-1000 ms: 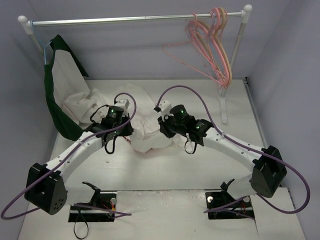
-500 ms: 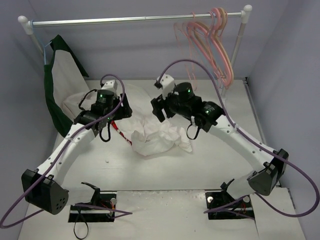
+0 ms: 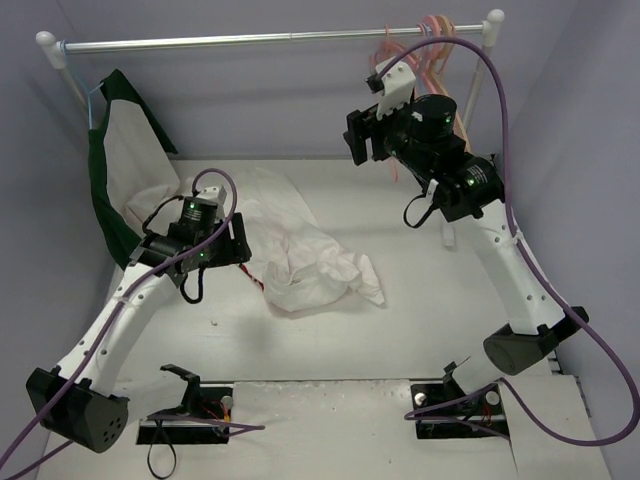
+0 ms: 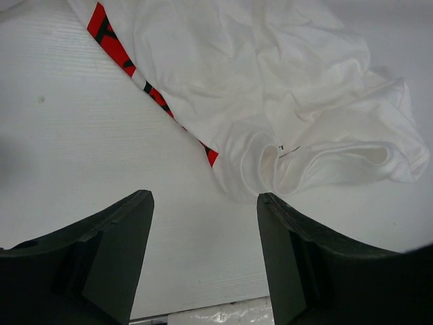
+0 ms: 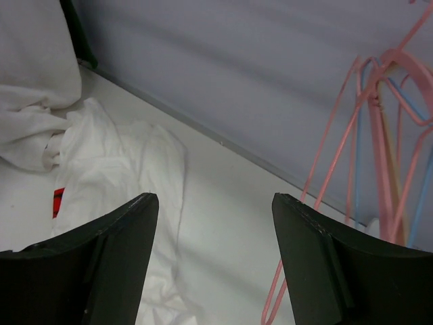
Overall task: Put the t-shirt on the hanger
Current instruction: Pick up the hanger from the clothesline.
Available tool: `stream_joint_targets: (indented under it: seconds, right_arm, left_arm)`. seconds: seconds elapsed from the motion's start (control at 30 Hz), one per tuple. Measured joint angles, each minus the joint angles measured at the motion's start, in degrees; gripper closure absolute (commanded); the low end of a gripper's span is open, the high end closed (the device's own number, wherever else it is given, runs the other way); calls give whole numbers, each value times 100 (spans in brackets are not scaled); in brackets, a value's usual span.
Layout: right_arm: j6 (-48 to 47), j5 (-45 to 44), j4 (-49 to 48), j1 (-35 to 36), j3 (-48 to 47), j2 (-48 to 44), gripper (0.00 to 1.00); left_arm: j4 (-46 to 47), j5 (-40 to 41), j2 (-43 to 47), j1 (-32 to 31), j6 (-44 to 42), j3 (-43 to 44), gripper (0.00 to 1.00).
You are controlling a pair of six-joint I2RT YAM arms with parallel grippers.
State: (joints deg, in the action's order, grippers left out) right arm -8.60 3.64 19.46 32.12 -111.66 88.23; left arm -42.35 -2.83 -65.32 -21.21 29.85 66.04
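Note:
I should next take hold of the pink hanger near one end with my right gripper. The opposite end then stays free to insert into the t-shirt [image 3: 312, 266].
The white t-shirt [image 3: 312, 266] lies crumpled on the table, with a strip of its red print [image 4: 111, 40] showing at its left edge. My left gripper [image 3: 238, 248] hovers just left of it, open and empty; in the left wrist view the gripper [image 4: 205, 203] has bare table between its fingers and the t-shirt [image 4: 270, 81] beyond them. My right gripper [image 3: 365, 140] is raised high at the back right, open and empty [image 5: 215, 203]. Thin pink hangers [image 3: 437, 24] hang bunched on the rail behind that arm. In the right wrist view a pink hanger [image 5: 340, 101] is to the right of the fingers.
A metal rail [image 3: 250, 40] spans the back on white posts. A white shirt with dark green trim [image 3: 125, 170] hangs at its left end and spills onto the table. Grey walls [image 3: 560, 120] close in the sides and back.
Both grippers opened and let go of the t-shirt. The right arm rose up and back toward the hangers. The left arm drew back to the left.

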Motion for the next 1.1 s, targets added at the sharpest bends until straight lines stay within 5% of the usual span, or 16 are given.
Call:
stream_joint_targets:
  seconds: [0.3, 0.6, 1.1]
  right_arm:
    - [-111, -490, -247, -671, -20, 175, 32]
    - [11, -146, -251, -1248, -11, 632, 52]
    - [256, 284, -566, -1482, 35, 1099, 57]
  left_arm:
    - [-262, -140, 299, 0, -68, -188, 37]
    - [-308, -175, 302, 0, -94, -221, 37]
    - [-352, -181, 299, 0, -114, -221, 37]
